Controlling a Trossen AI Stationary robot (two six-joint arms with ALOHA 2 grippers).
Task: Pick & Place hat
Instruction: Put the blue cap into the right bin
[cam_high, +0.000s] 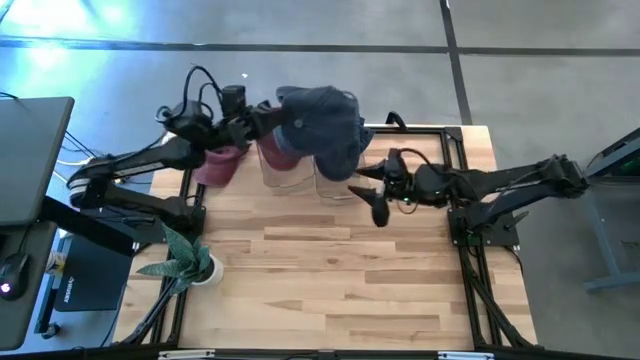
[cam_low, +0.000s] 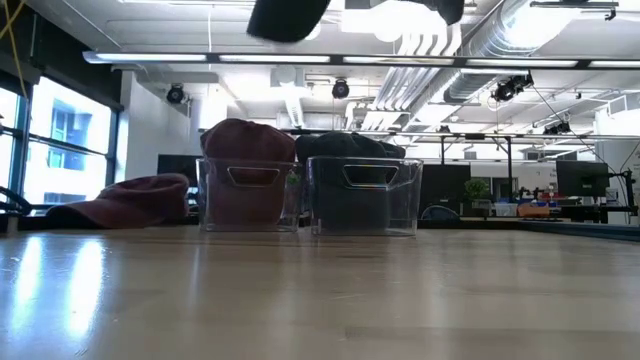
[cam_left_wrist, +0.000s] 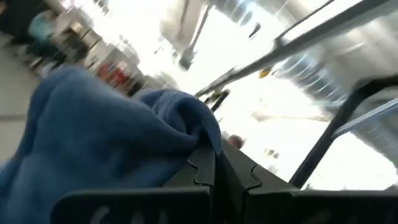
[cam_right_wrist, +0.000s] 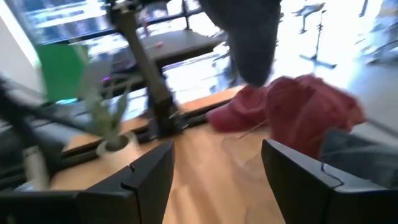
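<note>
The robot's right gripper should next help set the blue hat into the hat's clear bin, so it should grab the hat by its rim.
A blue hat hangs above two clear bins, with my left gripper shut on it; it fills the left wrist view as blue cloth. In the low view, the left bin holds a red hat and the right bin a dark hat. Another red hat lies on the table left of the bins. My right gripper stands open, right of the bins, with nothing between its fingers. My left gripper pinches a fold of the blue hat's edge between its two shut fingers. It comes from the table's left. The hat is lifted clear and droops beyond the fingers over the bins; how many layers are held I cannot tell.
A small potted plant stands near the table's left front corner. A black frame runs along the table's edges. A laptop sits off the table's left side. Bare wood lies in front of the bins.
</note>
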